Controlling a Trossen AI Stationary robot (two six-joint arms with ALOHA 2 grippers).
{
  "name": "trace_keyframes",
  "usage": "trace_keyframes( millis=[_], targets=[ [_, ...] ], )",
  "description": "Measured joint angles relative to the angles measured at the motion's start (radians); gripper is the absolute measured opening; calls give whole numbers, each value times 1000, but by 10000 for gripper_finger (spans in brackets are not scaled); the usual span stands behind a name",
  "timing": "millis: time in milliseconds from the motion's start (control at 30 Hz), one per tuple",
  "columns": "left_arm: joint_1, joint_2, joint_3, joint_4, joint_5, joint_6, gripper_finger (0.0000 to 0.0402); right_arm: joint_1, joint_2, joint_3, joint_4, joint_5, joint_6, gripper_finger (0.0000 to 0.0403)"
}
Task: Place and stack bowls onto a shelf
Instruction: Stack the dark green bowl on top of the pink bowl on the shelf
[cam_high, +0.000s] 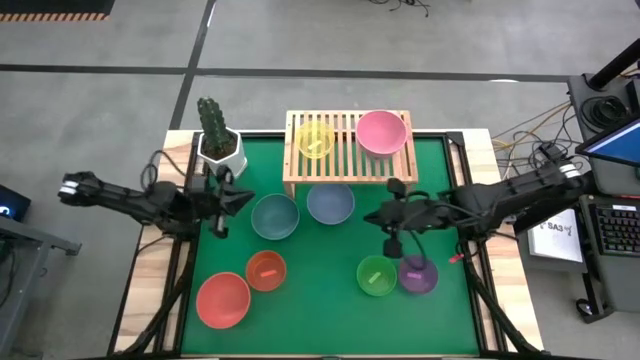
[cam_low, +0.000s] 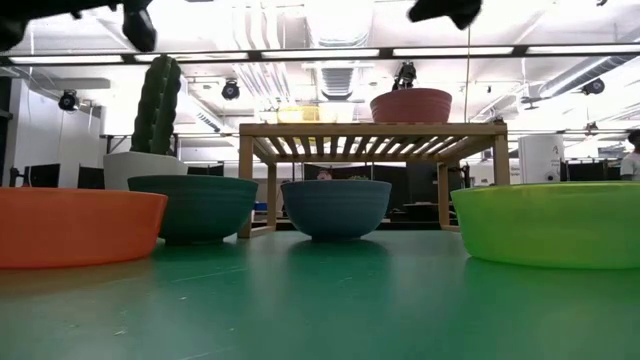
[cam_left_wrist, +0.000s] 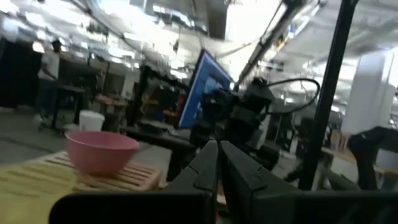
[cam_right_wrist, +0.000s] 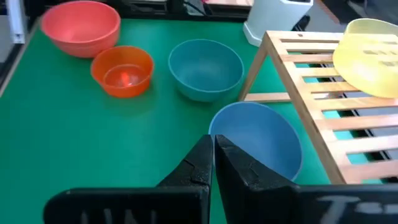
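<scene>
I need to grab the teal bowl by its rim (cam_high: 275, 197) with my left gripper next, so that I can stack the teal bowl onto the shelf (cam_high: 350, 150).
The light-wood shelf (cam_high: 350, 150) stands on its legs at the mat's far side. The yellow bowl (cam_high: 316, 138) and the pink bowl (cam_high: 381, 132) sit upright on its slats. On the mat rest the teal bowl (cam_high: 275, 216), blue bowl (cam_high: 330, 203), small red bowl (cam_high: 266, 270), red-pink bowl (cam_high: 222, 300), green bowl (cam_high: 377, 275) and purple bowl (cam_high: 417, 274). My left gripper (cam_high: 245, 198) hovers shut, left of the teal bowl. My right gripper (cam_right_wrist: 213, 146) is shut too, raised just right of the blue bowl (cam_right_wrist: 261, 140).
A white pot with a cactus (cam_high: 220, 140) stands at the mat's far left corner, beside the shelf. The green mat (cam_high: 320, 320) has open room in its near middle, between the red bowl and the green bowl. Cables and equipment lie off the table's right side.
</scene>
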Motion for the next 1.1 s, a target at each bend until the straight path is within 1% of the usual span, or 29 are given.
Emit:
trace_keyframes(
  millis=[100,233,333,500,600,667,767,900,1000,1100],
  targets=[
    [0,115,85,-79,0,-43,0,16,-89,-100,47,1,-1,9],
    [0,245,233,-285,-5,-95,0,40,-184,-213,111,-1,-3,9],
    [0,330,352,-494,-6,-139,0,58,-240,-282,158,-1,-13,9],
    [-3,464,538,-867,-8,-190,0,86,-298,-357,205,-1,-27,9],
    [-17,552,616,-1053,-6,-191,0,99,-322,-382,215,-1,-28,9],
    [-26,612,656,-1149,-1,-210,0,108,-334,-401,217,0,-28,9],
    [-37,687,691,-1253,0,-249,0,119,-341,-426,244,0,-29,9],
    [-40,766,707,-1334,0,-266,0,122,-341,-434,258,0,-56,9],
    [-40,803,709,-1327,41,-259,2,122,-345,-434,257,-1,-65,9],
    [-40,834,709,-1332,81,-259,19,122,-351,-434,256,-2,-65,9]
  ],
)
